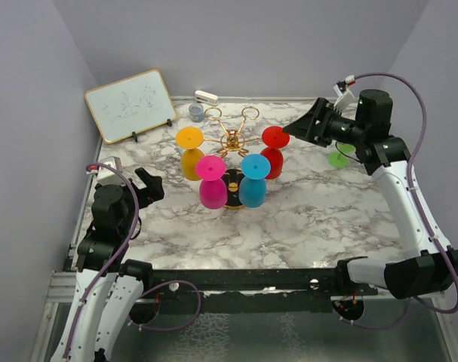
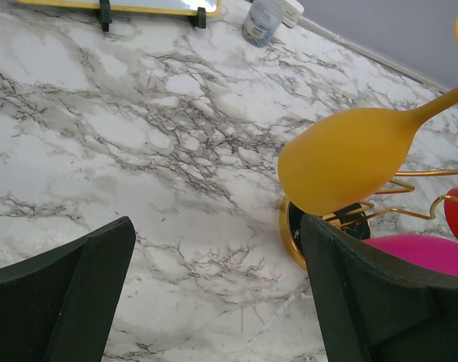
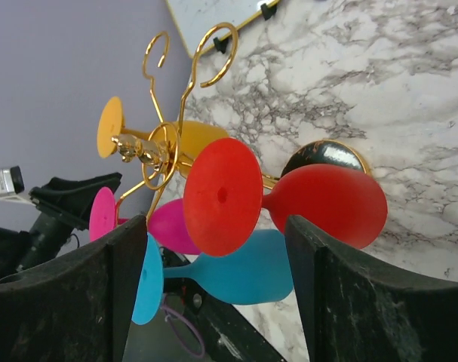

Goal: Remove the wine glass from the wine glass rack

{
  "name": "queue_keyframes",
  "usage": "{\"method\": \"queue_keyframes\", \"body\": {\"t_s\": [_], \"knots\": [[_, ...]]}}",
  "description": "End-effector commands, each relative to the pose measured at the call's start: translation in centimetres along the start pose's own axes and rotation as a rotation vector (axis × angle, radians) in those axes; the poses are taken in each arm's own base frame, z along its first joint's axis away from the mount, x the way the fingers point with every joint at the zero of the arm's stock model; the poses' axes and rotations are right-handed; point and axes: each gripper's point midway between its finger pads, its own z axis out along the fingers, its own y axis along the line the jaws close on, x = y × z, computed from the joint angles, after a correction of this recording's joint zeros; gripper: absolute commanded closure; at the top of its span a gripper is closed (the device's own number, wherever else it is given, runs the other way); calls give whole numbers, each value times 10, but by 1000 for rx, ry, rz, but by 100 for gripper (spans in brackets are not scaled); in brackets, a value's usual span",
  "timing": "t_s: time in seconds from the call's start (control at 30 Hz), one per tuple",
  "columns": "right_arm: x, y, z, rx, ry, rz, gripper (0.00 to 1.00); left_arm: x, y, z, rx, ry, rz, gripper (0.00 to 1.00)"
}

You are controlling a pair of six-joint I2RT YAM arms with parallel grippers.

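The round foot of the red glass is beyond my right gripper's fingers and they would miss it now, so I should move the gripper about 2 cm down and about 2 cm to the left before closing on the foot.
The gold wine glass rack (image 1: 232, 142) stands mid-table on its black base (image 2: 293, 235). Hanging upside down from its arms are a yellow wine glass (image 1: 191, 154), a pink one (image 1: 212, 183), a blue one (image 1: 253, 181) and a red one (image 1: 274, 151). My right gripper (image 1: 298, 128) is open, just right of the red glass and pointing at it. In the right wrist view the red glass (image 3: 222, 196) sits ahead of the open right gripper (image 3: 216, 223), apart from the fingers. My left gripper (image 1: 149, 185) is open and empty, left of the yellow glass (image 2: 349, 166).
A whiteboard (image 1: 130, 105) leans at the back left, with a small grey cup (image 1: 196, 113) and a white eraser (image 1: 206, 96) beside it. A green object (image 1: 338, 158) lies on the table, partly hidden by the right arm. Two rack rings (image 1: 213, 113) at the back hold nothing.
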Motion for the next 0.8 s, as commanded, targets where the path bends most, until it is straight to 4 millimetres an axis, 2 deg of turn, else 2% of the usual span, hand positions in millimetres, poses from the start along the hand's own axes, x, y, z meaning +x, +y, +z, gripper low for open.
{"method": "queue_keyframes", "body": {"t_s": [0.0, 0.3, 0.77], "knots": [[13, 13, 8, -83, 41, -26, 28, 1, 0, -1, 5, -8, -7, 7], [31, -2, 15, -71, 75, -11, 30, 0, 2, -1, -9, -16, -18, 7], [38, 7, 18, -145, 90, -13, 36, 2, 3, 2, -17, -4, -18, 8]]}}
